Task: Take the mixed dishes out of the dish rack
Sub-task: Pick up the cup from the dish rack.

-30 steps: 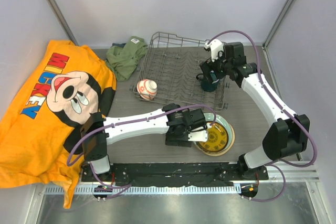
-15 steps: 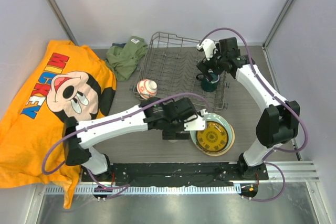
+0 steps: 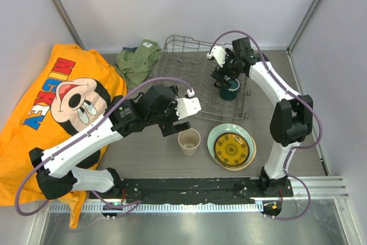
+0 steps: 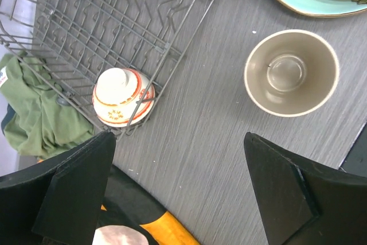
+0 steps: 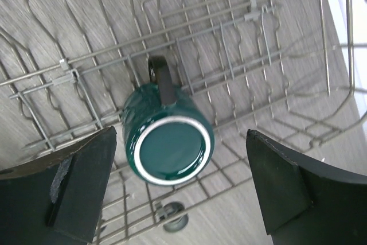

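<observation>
I will next turn the upside-down teal mug upright, so my right gripper will pick it up by its handle (image 3: pixel 217 85) (image 5: pixel 164 81) and leave its body free for my left gripper.
The grey wire dish rack (image 3: pixel 189 76) stands at the back of the table. A dark teal mug (image 3: pixel 230 90) sits upside down in its right end. My right gripper (image 3: pixel 221 78) hangs open just above the mug (image 5: pixel 167 144), a finger on each side and not touching it. A small red-orange banded bowl (image 4: pixel 123 97) lies upside down in the rack's near left corner. A beige cup (image 3: pixel 189 141) stands upright on the table. To its right a yellow patterned plate (image 3: pixel 232 149) lies on a pale green plate (image 3: pixel 217 136). My left gripper (image 3: pixel 175 125) is open and empty above the table.
An orange Mickey shirt (image 3: pixel 57 107) covers the table's left side, and its edge shows under my left fingers (image 4: pixel 80 193). A crumpled green cloth (image 3: pixel 137 61) lies at the rack's back left. A cream rim (image 3: pixel 252 154) shows under the green plate.
My left gripper has let go of the beige cup beside the plates and drawn back up and to the left. My right gripper has moved left over the teal mug.
</observation>
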